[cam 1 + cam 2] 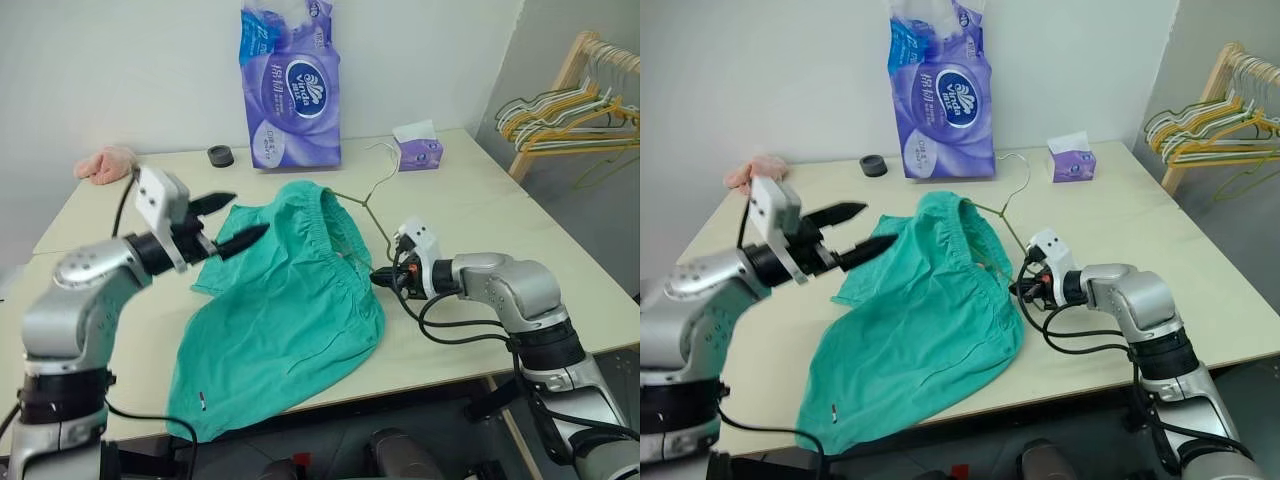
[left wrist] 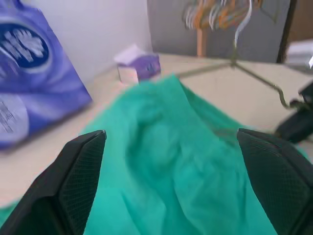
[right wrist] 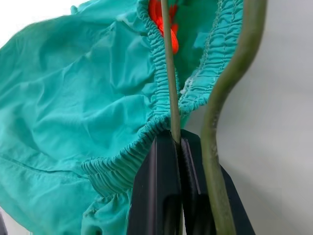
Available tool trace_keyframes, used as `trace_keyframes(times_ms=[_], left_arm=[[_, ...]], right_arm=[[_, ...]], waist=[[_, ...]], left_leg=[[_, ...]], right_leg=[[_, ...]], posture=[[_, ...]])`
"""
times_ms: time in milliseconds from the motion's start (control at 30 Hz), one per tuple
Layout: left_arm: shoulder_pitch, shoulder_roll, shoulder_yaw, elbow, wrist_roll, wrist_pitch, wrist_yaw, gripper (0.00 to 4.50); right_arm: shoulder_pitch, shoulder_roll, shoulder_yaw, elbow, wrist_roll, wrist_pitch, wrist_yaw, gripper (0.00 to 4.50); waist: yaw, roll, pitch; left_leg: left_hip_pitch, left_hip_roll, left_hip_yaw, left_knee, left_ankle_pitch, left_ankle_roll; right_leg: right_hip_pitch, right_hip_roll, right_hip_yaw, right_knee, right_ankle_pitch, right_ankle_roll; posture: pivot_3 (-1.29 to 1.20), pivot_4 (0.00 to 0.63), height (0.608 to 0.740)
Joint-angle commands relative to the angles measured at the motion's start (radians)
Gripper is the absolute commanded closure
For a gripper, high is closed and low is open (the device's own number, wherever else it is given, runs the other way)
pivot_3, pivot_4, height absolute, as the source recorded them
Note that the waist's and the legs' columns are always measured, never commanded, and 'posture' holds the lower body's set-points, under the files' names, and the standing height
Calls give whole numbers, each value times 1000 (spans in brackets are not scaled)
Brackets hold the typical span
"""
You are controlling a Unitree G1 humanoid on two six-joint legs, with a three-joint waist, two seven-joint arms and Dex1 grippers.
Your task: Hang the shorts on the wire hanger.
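Next, my left gripper takes the shorts [image 1: 290, 300] by the smooth cloth just below their gathered waistband [image 1: 306, 196], as the cloth there rises in folds while the shorts lie spread on the table.
The teal-green shorts [image 1: 290, 300] lie spread on the table [image 1: 480, 210], waistband toward the far right. The olive wire hanger [image 1: 367, 203] runs into the waistband opening, its hook pointing to the table's back. My right gripper [image 1: 382, 275] is shut on the hanger's thin wire [image 3: 168, 73] right at the gathered waistband [image 3: 156, 105], which touches the fingertips. My left gripper [image 1: 248, 214] hovers open above the shorts' left edge, nothing between its fingers [image 2: 78, 181].
A purple tissue pack [image 1: 290, 85] stands at the back, with a small purple tissue box [image 1: 420, 150] to its right. At the back left are a black ring [image 1: 220, 155] and a pink cloth lump [image 1: 105, 163]. A wooden rack of hangers [image 1: 575, 110] stands beyond the table's right edge.
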Motion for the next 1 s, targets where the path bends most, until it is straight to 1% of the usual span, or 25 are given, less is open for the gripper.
trace_keyframes(times_ms=[33,167,267,333,433,533,700,933,1000], left_arm=[[-65,70,-26,61,28,-47,-104,31],[-115,152,-119,165,122,-157,-257,31],[-161,171,-189,252,210,-269,-326,31],[-194,154,-229,313,266,-346,-338,31],[-232,111,-255,370,299,-403,-342,31],[-218,79,-288,364,311,-426,-377,31],[-160,85,-336,333,332,-448,-454,31],[-173,71,-358,394,392,-501,-456,31],[-177,64,-360,401,396,-507,-457,425]], right_arm=[[-8,-30,36,-58,-37,-91,19,4500],[-6,-60,85,-84,-76,-165,39,4500],[-3,-75,113,-109,-100,-209,51,4500],[1,-84,130,-124,-116,-237,60,4500],[8,-98,154,-142,-141,-277,72,4500],[12,-101,163,-162,-149,-287,81,4500],[6,-105,162,-180,-159,-299,88,4500],[3,-111,168,-211,-178,-357,119,4500],[3,-111,170,-215,-187,-375,128,4500]], waist=[[-4,0,0],[-6,0,0],[-5,0,0],[-2,0,0],[-1,0,0],[-1,0,0],[-14,0,0],[-27,0,0],[-29,0,0]], left_leg=[[-1,0,0,0,0,0],[-2,-1,-1,0,0,0],[-5,-1,-3,0,0,0],[-5,-1,-3,1,0,0],[-6,-2,-4,1,0,0],[-7,-3,-4,1,0,0],[-8,-3,-4,1,0,0],[-8,-3,-6,2,0,0],[-8,-3,-6,2,1,0]], right_leg=[[-1,0,0,0,0,0],[-3,0,0,0,0,0],[-4,0,-2,0,0,0],[-4,-1,-2,0,0,0],[-5,-2,-2,0,0,0],[-6,-3,-2,0,0,0],[-8,-3,-1,1,0,0],[-7,-3,-3,2,0,0],[-7,-3,-3,2,0,0]], posture=[[-241,19,740],[-241,19,740],[-242,19,740],[-242,19,740],[-251,21,740],[-258,22,740],[-266,25,740],[-268,25,740],[-268,25,740]])
